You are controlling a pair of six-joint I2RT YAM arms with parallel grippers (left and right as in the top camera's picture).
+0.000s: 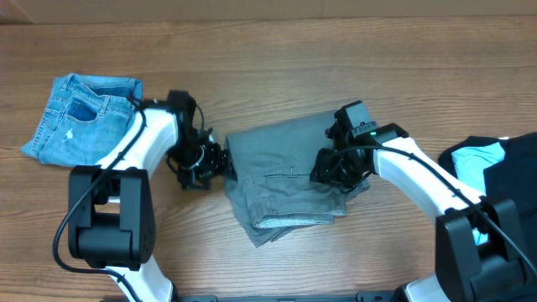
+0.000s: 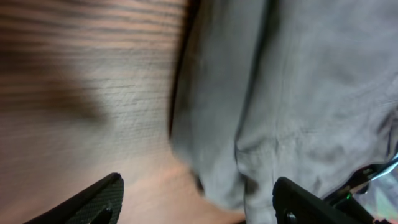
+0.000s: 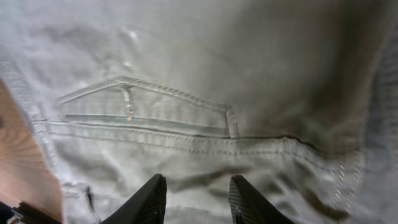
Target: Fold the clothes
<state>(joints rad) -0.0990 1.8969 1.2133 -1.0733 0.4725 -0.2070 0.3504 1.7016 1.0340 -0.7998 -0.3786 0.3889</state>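
Note:
My left gripper grabs the folded grey shorts by the edge facing the denim shorts (image 2: 203, 173) next, to stack them folded.
The grey shorts (image 1: 285, 172) lie folded in the middle of the wooden table, paler waistband at the near edge. My left gripper (image 1: 220, 164) sits at their left edge. In the left wrist view it (image 2: 198, 186) is open wide, and the shorts' edge (image 2: 292, 93) lies loose between the fingers. My right gripper (image 1: 336, 172) hovers low over the right half of the shorts. In the right wrist view it (image 3: 198, 186) stands open a little way above the cloth, just below the slit back pocket (image 3: 149, 106), with nothing pinched.
Small faded blue denim shorts (image 1: 84, 117) lie at the far left, beside the left arm. Black and light-blue garments (image 1: 495, 168) are heaped at the right edge, behind the right arm. Bare wood (image 1: 268, 67) runs along the far side.

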